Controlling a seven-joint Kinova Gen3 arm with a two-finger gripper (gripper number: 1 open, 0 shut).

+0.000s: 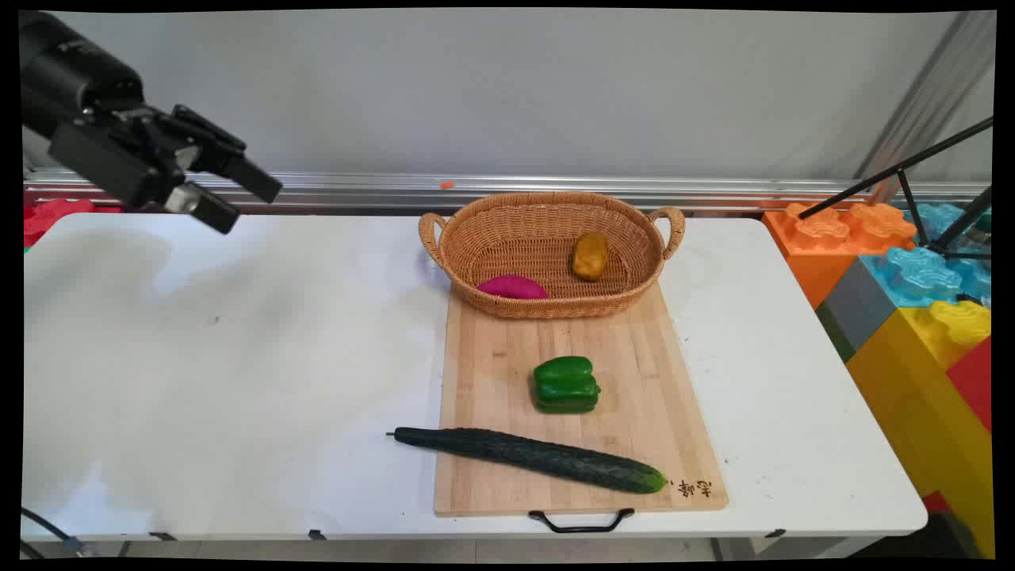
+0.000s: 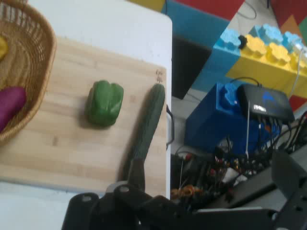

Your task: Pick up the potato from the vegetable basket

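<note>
I will next grab the yellow-brown potato by its long sides to lift it from the wicker basket [image 1: 547, 305].
My gripper [image 1: 244, 200] hangs open and empty above the table's far left corner, far from everything on the table. A wooden cutting board [image 1: 634, 357] [image 2: 57, 148] lies right of the middle. On it sits a green bell pepper [image 1: 566, 385] [image 2: 104, 102]. A long dark cucumber [image 1: 531, 458] [image 2: 146, 127] lies near the board's front edge, its stem end sticking out onto the table. A wicker basket [image 1: 547, 305] [image 2: 33, 62] stands on the board's far end. It holds a purple vegetable [image 1: 512, 287] [image 2: 9, 108] and a yellow-brown potato [image 1: 590, 255].
Large coloured toy blocks [image 1: 912, 317] stand off the table's right side, with black tripod legs [image 1: 912, 182] over them. A red block [image 1: 47, 218] shows past the far left corner. A metal rail [image 1: 357, 190] runs along the wall behind the table.
</note>
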